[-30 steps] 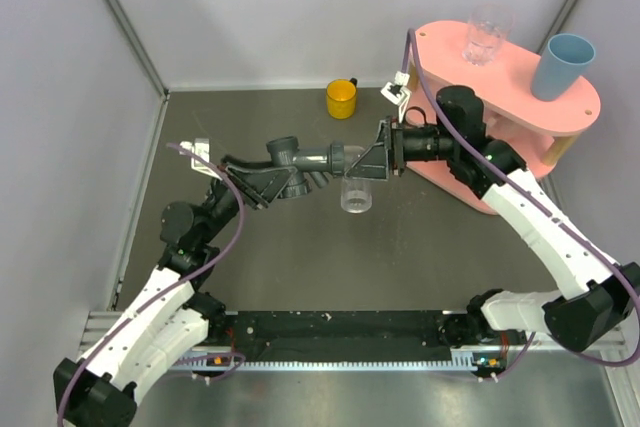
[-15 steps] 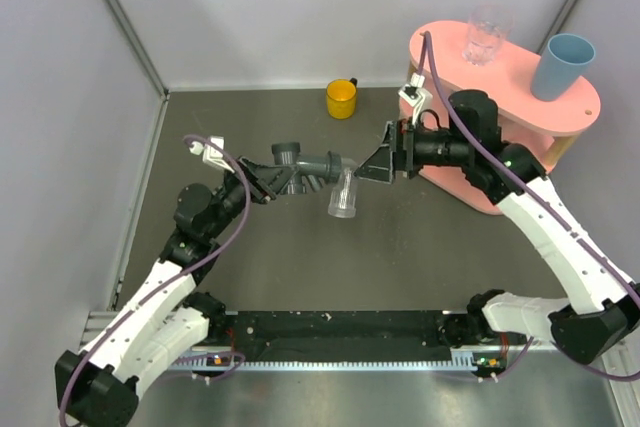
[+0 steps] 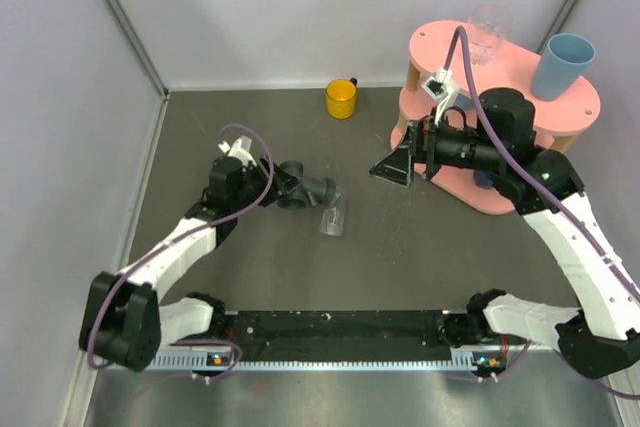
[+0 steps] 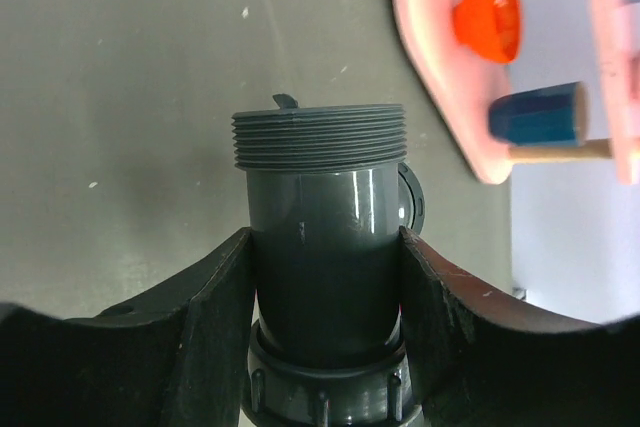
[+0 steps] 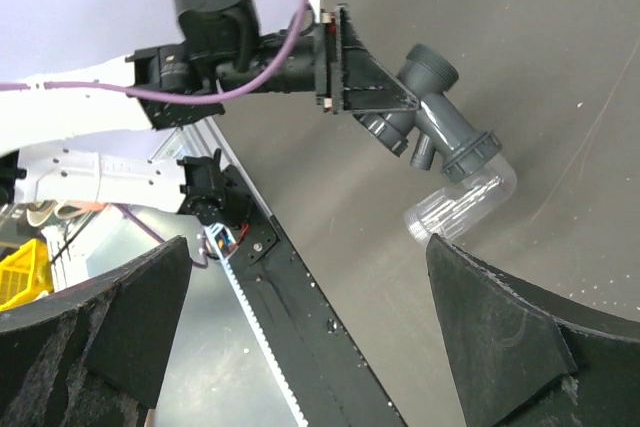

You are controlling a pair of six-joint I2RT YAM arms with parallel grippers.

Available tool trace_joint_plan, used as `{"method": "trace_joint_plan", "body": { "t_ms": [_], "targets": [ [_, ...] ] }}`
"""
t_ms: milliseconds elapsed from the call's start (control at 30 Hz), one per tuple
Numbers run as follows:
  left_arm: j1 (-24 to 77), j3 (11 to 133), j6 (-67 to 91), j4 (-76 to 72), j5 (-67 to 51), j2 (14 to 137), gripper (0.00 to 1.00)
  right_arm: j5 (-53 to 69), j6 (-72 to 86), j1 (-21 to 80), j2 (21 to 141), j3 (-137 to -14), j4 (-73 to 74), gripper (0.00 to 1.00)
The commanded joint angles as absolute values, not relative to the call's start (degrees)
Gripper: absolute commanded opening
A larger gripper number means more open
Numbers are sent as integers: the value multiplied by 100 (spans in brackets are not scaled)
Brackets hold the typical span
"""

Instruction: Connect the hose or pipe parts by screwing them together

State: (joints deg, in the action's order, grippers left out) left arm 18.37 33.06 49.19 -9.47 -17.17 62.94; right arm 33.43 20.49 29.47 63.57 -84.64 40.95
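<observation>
I should keep holding the fitting with my left gripper and lower it about 6 cm first, before I let go. The fitting (image 3: 303, 185) hangs above the flat, open table and would drop onto the table if I opened now.
The dark grey T-shaped pipe fitting (image 3: 303, 185) hangs just above the table left of centre. My left gripper (image 3: 276, 182) is shut on it. In the left wrist view both fingers (image 4: 205, 312) press the sides of its barrel (image 4: 322, 237), and the threaded end (image 4: 318, 135) points away. The short clear tubular piece (image 3: 332, 215) sits in the fitting's grey collar (image 5: 470, 152) and angles down toward the table. My right gripper (image 3: 393, 168) stands open to the right of the parts, apart from them. Its wrist view shows the fitting (image 5: 432, 112) and the clear piece (image 5: 462, 204) beyond its spread fingers (image 5: 505, 342).
A pink two-tier stand (image 3: 575, 112) at the back right carries a clear glass (image 3: 487, 32) and a blue cup (image 3: 562, 65). An orange thing (image 4: 487, 10) lies on its lower shelf. A yellow cup (image 3: 341, 98) stands at the back. A black rail (image 3: 340, 329) runs along the near edge.
My right gripper opened, let go of the clear piece and drew back to the right. My left arm swung, and the fitting with the clear piece moved left and toward me.
</observation>
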Motion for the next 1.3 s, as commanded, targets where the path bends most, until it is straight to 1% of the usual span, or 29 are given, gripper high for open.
{"method": "trace_joint_plan", "body": {
  "t_ms": [0, 167, 200, 233, 333, 433, 567, 600, 667, 733, 800, 833, 900, 967, 1067, 1133, 1233, 1267],
  "targets": [
    [1749, 4034, 4622, -396, -2214, 6995, 0, 3165, 1741, 2900, 6109, -8815, 4411, 99],
    [1723, 4157, 4834, -283, -2189, 7382, 0, 3015, 1390, 2892, 6012, -8947, 4798, 99],
    [1731, 4192, 4843, -220, -2188, 7444, 1, 2936, 1354, 2892, 6012, -8982, 4860, 99],
    [1723, 4227, 4843, -168, -2223, 7505, 5, 2901, 1336, 2900, 6012, -9043, 4913, 99],
    [1705, 4359, 4755, 191, -2232, 7751, 8, 2769, 1283, 2900, 6020, -9131, 4992, 99],
    [1644, 4360, 4834, 167, -2355, 7901, 10, 2576, 1275, 2900, 6055, -9219, 5054, 99],
    [1609, 4377, 4738, 298, -2408, 7963, 23, 2347, 1379, 2900, 6091, -9386, 5159, 99],
    [1600, 4403, 4642, 351, -2426, 7980, 29, 2286, 1397, 2900, 6100, -9395, 5177, 99],
    [1556, 4499, 4571, 579, -2452, 8033, 34, 2207, 1345, 2900, 6135, -9387, 5220, 99],
    [1494, 4544, 4518, 685, -2505, 8025, 55, 2075, 1240, 2900, 6161, -9387, 5352, 99],
    [1468, 4579, 4456, 817, -2505, 7954, 66, 1865, 1116, 2892, 6187, -9387, 5431, 99],
    [1442, 4631, 4439, 887, -2514, 7928, 69, 1820, 1108, 2900, 6187, -9378, 5484, 99],
    [1372, 4623, 4456, 1037, -2566, 7866, 70, 1714, 1125, 2900, 6187, -9369, 5546, 99],
    [1318, 4588, 4439, 1177, -2567, 7761, 75, 1627, 1073, 2900, 6187, -9360, 5633, 99],
    [1301, 4579, 4334, 1344, -2532, 7586, 79, 1329, 906, 2900, 6196, -9422, 5783, 99],
    [1292, 4701, 4211, 1590, -2331, 7428, 85, 1248, 853, 2900, 6222, -9448, 5809, 99],
    [1292, 5008, 3815, 2196, -1996, 7182, 87, 1274, 992, 2900, 6310, -9440, 5941, 99],
    [1292, 5071, 3658, 2302, -1699, 7102, 88, 1431, 1028, 2900, 6311, -9405, 5985, 99]
  ]
}}
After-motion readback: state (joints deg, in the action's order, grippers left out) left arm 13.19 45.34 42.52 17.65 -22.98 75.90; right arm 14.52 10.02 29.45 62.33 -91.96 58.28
